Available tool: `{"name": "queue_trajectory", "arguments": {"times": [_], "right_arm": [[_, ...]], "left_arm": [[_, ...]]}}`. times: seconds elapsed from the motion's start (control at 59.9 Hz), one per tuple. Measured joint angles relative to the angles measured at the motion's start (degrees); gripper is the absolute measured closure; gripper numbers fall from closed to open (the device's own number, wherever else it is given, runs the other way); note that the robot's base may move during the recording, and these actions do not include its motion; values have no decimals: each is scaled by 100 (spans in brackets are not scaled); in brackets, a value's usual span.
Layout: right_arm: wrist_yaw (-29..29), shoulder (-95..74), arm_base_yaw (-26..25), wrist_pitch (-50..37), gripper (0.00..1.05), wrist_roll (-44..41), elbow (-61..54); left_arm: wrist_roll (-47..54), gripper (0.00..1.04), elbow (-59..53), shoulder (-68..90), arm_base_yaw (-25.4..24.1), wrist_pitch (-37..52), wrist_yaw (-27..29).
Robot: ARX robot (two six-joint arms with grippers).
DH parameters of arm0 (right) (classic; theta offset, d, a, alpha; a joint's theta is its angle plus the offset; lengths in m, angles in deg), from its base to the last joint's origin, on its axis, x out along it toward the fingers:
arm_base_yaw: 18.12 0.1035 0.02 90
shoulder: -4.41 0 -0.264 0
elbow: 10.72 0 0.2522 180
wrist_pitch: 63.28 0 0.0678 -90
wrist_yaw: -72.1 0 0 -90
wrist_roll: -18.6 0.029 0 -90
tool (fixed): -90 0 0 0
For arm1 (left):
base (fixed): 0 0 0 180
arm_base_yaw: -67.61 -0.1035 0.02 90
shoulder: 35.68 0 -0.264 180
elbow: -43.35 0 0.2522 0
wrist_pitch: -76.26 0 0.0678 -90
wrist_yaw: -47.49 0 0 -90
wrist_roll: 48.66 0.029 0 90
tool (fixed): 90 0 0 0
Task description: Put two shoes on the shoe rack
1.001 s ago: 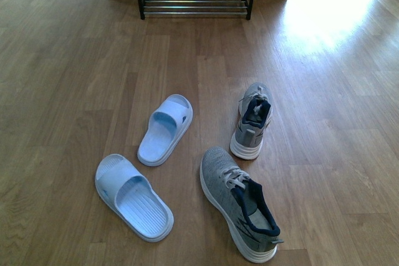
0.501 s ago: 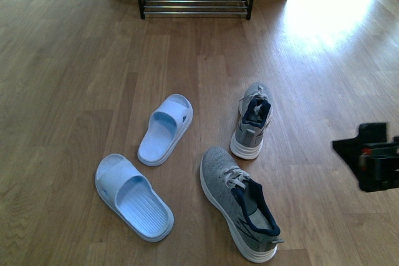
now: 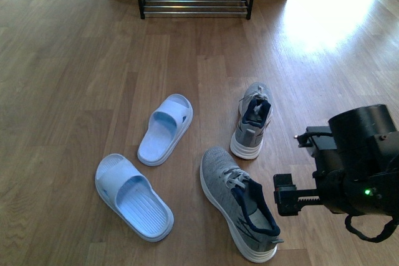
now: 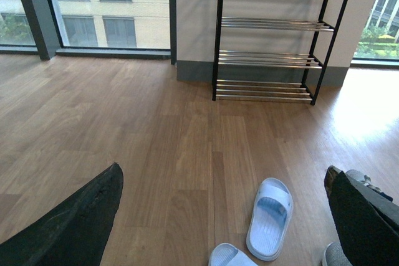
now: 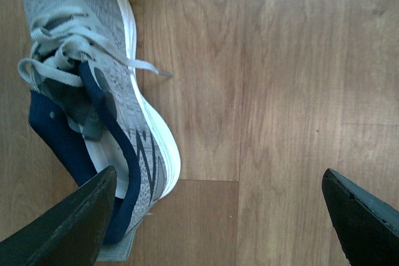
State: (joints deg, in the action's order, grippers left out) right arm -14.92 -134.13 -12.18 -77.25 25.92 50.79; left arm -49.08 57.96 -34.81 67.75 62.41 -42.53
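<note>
My right gripper grabs the sneaker by its navy-lined collar (image 3: 264, 206) next, to place the near grey sneaker on the shoe rack (image 3: 195, 4).
Two grey knit sneakers lie on the wood floor: the near one (image 3: 240, 207) with its heel toward me, and the far one (image 3: 252, 121) beyond it. The shoe rack (image 3: 195, 4) stands at the far wall, and the left wrist view (image 4: 274, 60) shows its chrome shelves bare. My right gripper (image 3: 296, 166) is open, just right of the near sneaker's heel. In the right wrist view the gripper (image 5: 215, 222) is spread wide over bare floor, one finger (image 5: 62, 228) by the heel of the sneaker (image 5: 93, 104). My left gripper (image 4: 218, 228) is open and empty, and out of the front view.
Two light blue slippers lie left of the sneakers, one farther (image 3: 165, 129) and one nearer (image 3: 133, 196). The farther one also shows in the left wrist view (image 4: 269, 216). Wood floor runs from the shoes to the rack. Tall windows are at the far left wall (image 4: 93, 4).
My right arm has come into the front view from the right edge and moved left, down beside the near sneaker's heel. The shoes and slippers have not moved.
</note>
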Motion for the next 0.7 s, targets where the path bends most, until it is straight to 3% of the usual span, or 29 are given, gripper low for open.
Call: {"name": "queue_trajectory", "arguments": {"times": [0.334, 0.601, 0.701], "right_arm": [[-247, -887, 278, -9, 9, -55, 592], [-461, -1394, -39, -188, 9, -398, 1088], [-872, -1674, -160, -313, 9, -409, 1344]], "left_arm": [[0, 9, 0, 0, 0, 0, 2], [0, 9, 0, 0, 0, 0, 0], [0, 9, 0, 0, 0, 0, 0]]}}
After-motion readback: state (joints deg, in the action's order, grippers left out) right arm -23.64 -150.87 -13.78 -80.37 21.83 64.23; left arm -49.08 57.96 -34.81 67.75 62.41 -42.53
